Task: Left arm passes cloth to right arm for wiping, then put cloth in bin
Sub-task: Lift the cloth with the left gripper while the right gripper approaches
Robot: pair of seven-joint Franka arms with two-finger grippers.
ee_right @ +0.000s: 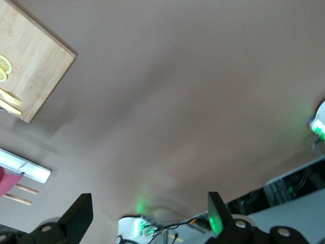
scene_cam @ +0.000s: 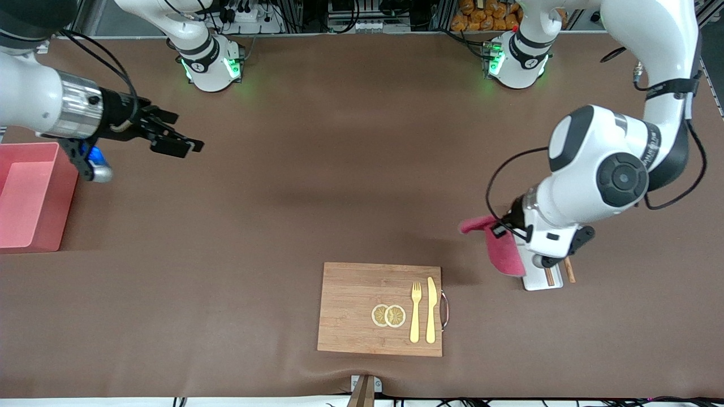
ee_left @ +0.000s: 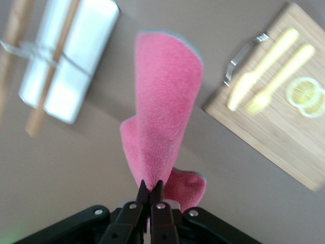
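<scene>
The right gripper takes hold of the cloth by its bunched middle (scene_cam: 494,229) next, which leaves the cloth's loose flaps free to wipe the table.
The pink-red cloth (scene_cam: 500,246) hangs from my left gripper (scene_cam: 502,226), which is shut on it above the table beside the white tray (scene_cam: 542,278). In the left wrist view the cloth (ee_left: 165,117) droops from the closed left gripper (ee_left: 151,189). My right gripper (scene_cam: 181,144) is open and empty, up in the air toward the right arm's end of the table, beside the salmon-pink bin (scene_cam: 31,195). In the right wrist view its wide-apart fingers (ee_right: 76,216) frame bare table, and a corner of the cloth (ee_right: 4,182) shows at the edge.
A wooden board (scene_cam: 380,308) with a gold fork (scene_cam: 416,311), a gold knife (scene_cam: 431,310) and two lemon slices (scene_cam: 388,315) lies near the front camera. The white tray holds wooden chopsticks (scene_cam: 568,270). The bin looks empty.
</scene>
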